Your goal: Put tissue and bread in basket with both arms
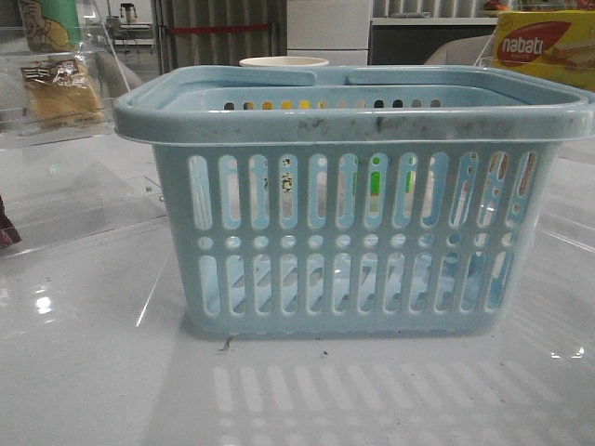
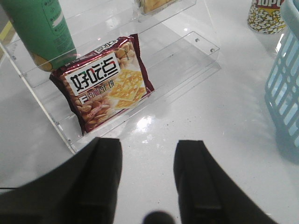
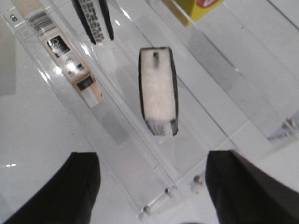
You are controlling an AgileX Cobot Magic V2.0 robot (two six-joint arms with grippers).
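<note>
My right gripper's fingers stop short of the tissue's near end (image 3: 161,127), so it is too early to close. My right gripper should move about 4 cm across, over the tissue, and about 3 cm down before closing on the tissue.
The pale blue basket (image 1: 353,232) fills the middle of the front view; its slotted wall (image 2: 285,93) also edges the left wrist view. The bread (image 1: 60,88), a clear golden-brown packet, stands on a clear shelf at the far left. The tissue (image 3: 159,93), a small black pack with a pale face, stands on a clear acrylic shelf just ahead of my right gripper (image 3: 152,161), which is open and empty. My left gripper (image 2: 148,149) is open over bare table, short of the shelf, holding nothing. Neither arm shows in the front view.
A red biscuit packet (image 2: 105,81) and a green bottle (image 2: 39,30) stand on the clear shelf before the left gripper. A popcorn cup (image 2: 266,16) is beside the basket. The yellow nabati box (image 1: 544,46) sits far right. A beige box (image 3: 70,65) lies near the tissue.
</note>
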